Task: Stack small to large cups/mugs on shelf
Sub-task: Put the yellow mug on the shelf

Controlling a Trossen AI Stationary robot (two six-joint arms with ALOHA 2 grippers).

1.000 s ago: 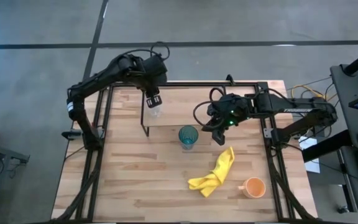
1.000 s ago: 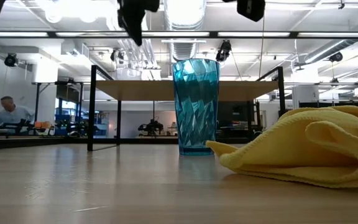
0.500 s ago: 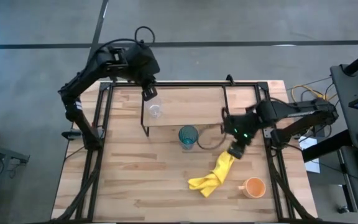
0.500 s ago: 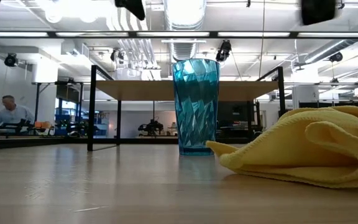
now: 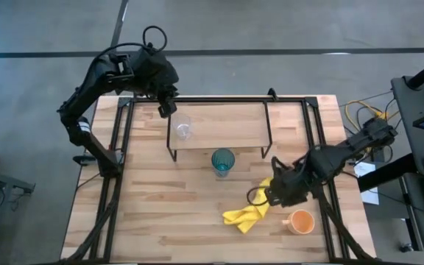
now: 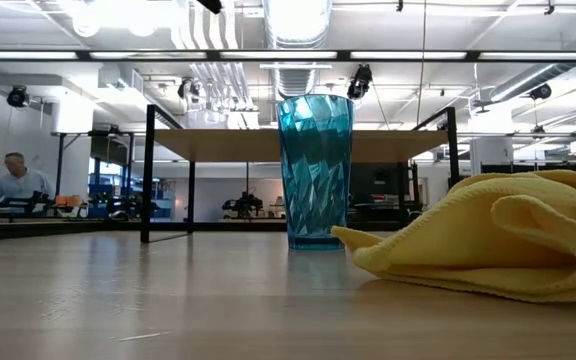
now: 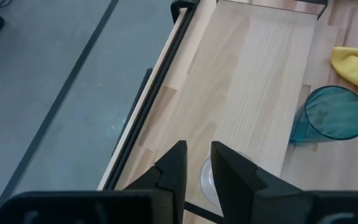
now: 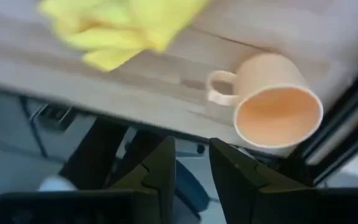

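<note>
The robot's right gripper will next grab the orange mug by its rim [image 5: 291, 221] beside the handle, to stack it on the light-wood shelf [image 5: 230, 121].
The small clear glass cup [image 5: 184, 130] stands on its base on the left part of the light-wood shelf [image 5: 230, 121]. My left gripper [image 5: 166, 110] hovers off the shelf's far-left corner, open by a narrow gap [image 7: 197, 149], with the cup [image 7: 205, 182] just beyond its fingers. The teal tumbler [image 5: 223, 160] stands upright on the table in front of the shelf, also in the low view [image 6: 314, 170]. The orange mug [image 5: 300, 221] sits upright near the table's near right corner. My right gripper [image 5: 263, 197] hangs over the yellow cloth, open narrowly [image 8: 191, 146], with the mug [image 8: 272, 109] ahead of it.
A crumpled yellow cloth [image 5: 252, 210] lies between the tumbler and the mug, under my right gripper. The black table frame rails [image 5: 322, 184] run along the right edge beside the mug. Bare wood stretches across the table's left half [image 5: 146, 213].
My left gripper has risen and drawn back from the glass cup toward the table's far left corner; the cup stays on the shelf. My right gripper has swung from beside the shelf's right end toward the near edge, over the yellow cloth and closer to the orange mug.
</note>
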